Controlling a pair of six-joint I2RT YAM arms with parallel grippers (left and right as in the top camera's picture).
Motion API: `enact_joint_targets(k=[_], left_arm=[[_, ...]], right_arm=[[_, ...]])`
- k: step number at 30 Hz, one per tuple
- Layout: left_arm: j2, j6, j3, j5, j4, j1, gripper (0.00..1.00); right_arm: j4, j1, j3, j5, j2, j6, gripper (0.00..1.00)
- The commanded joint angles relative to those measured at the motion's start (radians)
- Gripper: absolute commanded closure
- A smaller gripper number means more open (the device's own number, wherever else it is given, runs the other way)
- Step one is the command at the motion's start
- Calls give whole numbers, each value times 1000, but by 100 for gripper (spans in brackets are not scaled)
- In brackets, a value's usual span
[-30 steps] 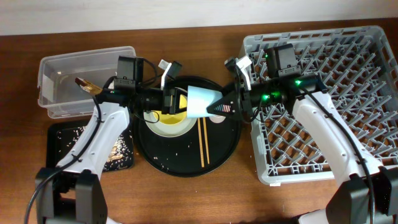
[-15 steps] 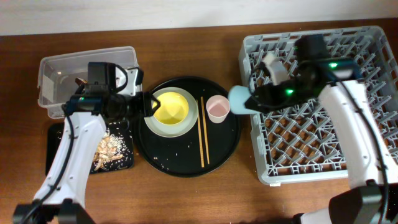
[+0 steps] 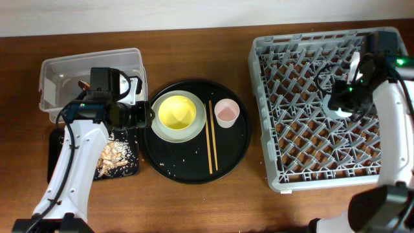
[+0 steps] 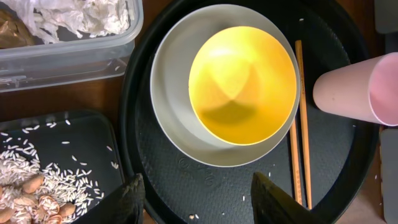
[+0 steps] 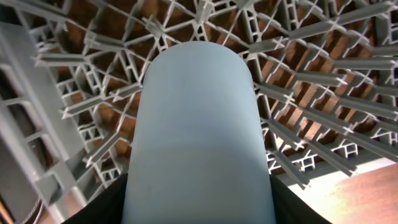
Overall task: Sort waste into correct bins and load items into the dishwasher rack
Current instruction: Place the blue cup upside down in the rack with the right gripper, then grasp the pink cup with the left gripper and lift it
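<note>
I need to keep holding the blue cup with my right gripper until it is lower, because it is above the tips of the dishwasher rack's wires and would drop onto them if I opened now.
My left gripper (image 3: 146, 114) (image 4: 202, 202) stands open with nothing between its fingers, at the left rim of the round black tray (image 3: 194, 169). Just ahead of it the small yellow bowl (image 3: 176, 111) (image 4: 241, 84) sits in the grey-green plate (image 3: 162, 131) (image 4: 174, 118). To their right lie the chopsticks (image 3: 211, 139) (image 4: 301, 124) and stands the pink cup (image 3: 227, 112) (image 4: 354, 87). My right gripper (image 3: 341, 102) (image 5: 199, 211) is shut on the blue cup (image 5: 199, 124), held over the pegs on the right side of the dishwasher rack (image 3: 310, 152) (image 5: 74, 106).
The clear tub (image 3: 65, 77) (image 4: 68, 53) at the back left holds white tissue (image 4: 74, 15) and a brown scrap (image 3: 83, 85). In front of it the shallow black tray (image 3: 58, 150) (image 4: 74, 143) holds rice grains and food scraps (image 3: 113, 155). Loose rice dots the round tray.
The blue cup passed from my left gripper to the right one. The left opened and drew back left. The right arm carried the cup right, over the rack.
</note>
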Motion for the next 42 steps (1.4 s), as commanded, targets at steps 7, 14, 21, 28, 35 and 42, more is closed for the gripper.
enact_joint_targets(k=[7, 14, 21, 28, 35, 42], left_arm=[[-15, 16, 3, -14, -3, 6, 46], [-15, 16, 3, -22, -3, 6, 45], [-15, 16, 3, -21, -3, 6, 45], [-15, 16, 3, -21, -6, 6, 44], [-15, 16, 3, -21, -6, 6, 44], [-15, 16, 3, -21, -6, 6, 44]], right_arm=[[-43, -7, 12, 23, 242, 16, 96], [-121, -8, 29, 24, 144, 29, 96], [-230, -113, 27, -34, 117, 56, 96], [-256, -110, -32, -129, 117, 11, 96], [-105, -109, -207, -160, 117, 11, 23], [-102, -51, 29, -291, -7, -39, 1]])
